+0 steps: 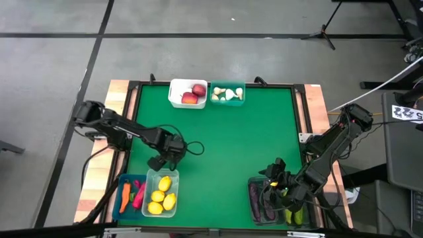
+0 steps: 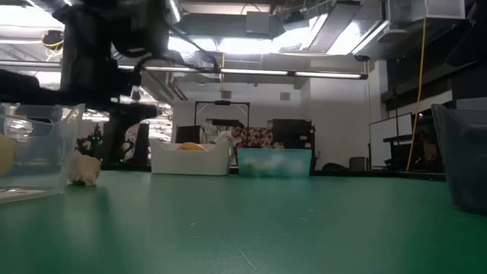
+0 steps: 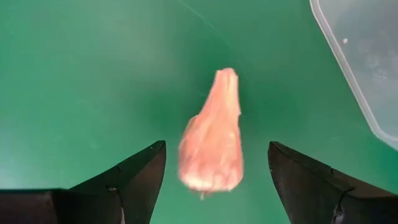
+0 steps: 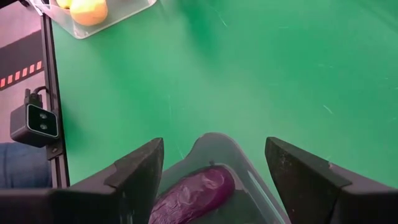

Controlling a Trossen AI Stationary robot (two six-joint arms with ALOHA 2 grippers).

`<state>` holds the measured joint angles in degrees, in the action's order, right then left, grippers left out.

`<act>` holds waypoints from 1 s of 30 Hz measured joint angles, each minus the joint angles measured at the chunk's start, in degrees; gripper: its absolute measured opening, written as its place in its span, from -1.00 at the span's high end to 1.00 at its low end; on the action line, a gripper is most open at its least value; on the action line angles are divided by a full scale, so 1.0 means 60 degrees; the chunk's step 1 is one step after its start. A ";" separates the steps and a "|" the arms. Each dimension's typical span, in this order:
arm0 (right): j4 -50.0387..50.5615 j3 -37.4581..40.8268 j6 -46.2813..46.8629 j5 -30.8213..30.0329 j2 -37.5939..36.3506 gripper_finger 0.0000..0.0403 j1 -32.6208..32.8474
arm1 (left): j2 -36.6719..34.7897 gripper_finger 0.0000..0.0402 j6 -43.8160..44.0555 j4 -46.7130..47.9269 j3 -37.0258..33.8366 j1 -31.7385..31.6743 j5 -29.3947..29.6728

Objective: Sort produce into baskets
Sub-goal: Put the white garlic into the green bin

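Observation:
The left gripper will next grab the garlic bulb by its wide round body [image 3: 211,158], so it can go into the teal bin with the other garlic.
A pale garlic bulb [image 3: 211,140] lies on the green table [image 1: 244,139], just beyond the clear bin [image 1: 162,194] that holds yellow lemons [image 1: 160,196]. My left gripper [image 3: 217,144] hangs open over the garlic bulb, pointing down, one finger on either side and clear of it. In the low view the garlic bulb rests on the table beside that bin [image 2: 34,148]. My right gripper [image 4: 214,146] is open over a smoky dark bin [image 4: 211,138] at the near right, with a purple eggplant [image 4: 196,193] lying inside.
A blue bin [image 1: 117,198] with a carrot and red chillies sits left of the lemon bin. At the far edge stand a white bin [image 1: 173,99] with red apples and a teal bin [image 1: 227,102] with garlic. Green cucumbers [image 1: 294,215] lie by the right arm. The table's middle is bare.

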<state>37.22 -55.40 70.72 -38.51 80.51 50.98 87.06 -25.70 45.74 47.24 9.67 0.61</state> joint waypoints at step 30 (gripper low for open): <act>0.0035 0.0000 -0.0007 0.0093 0.0000 -0.39 0.0000 | 0.0693 0.25 0.0959 0.0207 0.0058 -0.0775 -0.0279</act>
<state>37.43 -55.40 70.67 -37.95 80.51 50.98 91.22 -19.95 46.98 47.59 5.02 -1.06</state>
